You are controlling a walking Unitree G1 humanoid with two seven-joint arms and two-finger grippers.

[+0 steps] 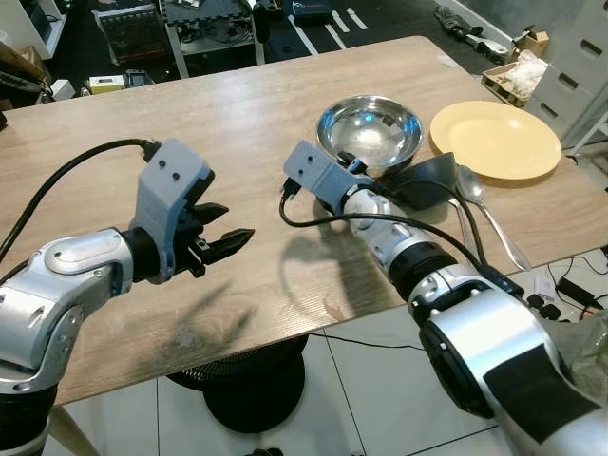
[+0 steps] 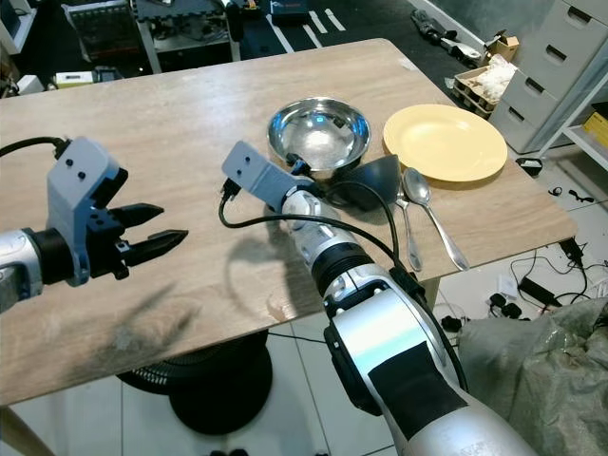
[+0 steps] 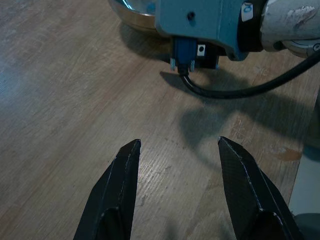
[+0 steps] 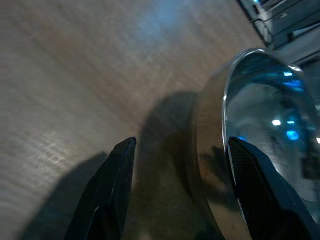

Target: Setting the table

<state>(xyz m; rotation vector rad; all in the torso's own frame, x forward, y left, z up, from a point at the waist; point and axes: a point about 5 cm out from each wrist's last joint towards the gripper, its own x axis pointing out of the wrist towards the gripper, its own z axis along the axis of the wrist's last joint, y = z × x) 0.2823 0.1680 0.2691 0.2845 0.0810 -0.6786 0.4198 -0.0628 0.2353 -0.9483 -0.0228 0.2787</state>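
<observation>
The steel bowl is far wider than my open fingers, so my right gripper should next grab the steel bowl by its thin rim.
A shiny steel bowl stands on the wooden table, with a yellow plate to its right. In front of them lie a small dark bowl, a spoon and a second utensil. My right gripper is open at the steel bowl's near-left rim, one finger outside the wall and the other over the inside. Left of the bowl, my left gripper hovers open above bare wood, holding nothing. Its fingers point toward the right wrist's blue camera housing.
A black cable loops from the right wrist over the table's front part. The front table edge runs close below both arms. A black round base sits on the floor underneath. Shelves and clutter stand beyond the far edge, grey drawers at right.
</observation>
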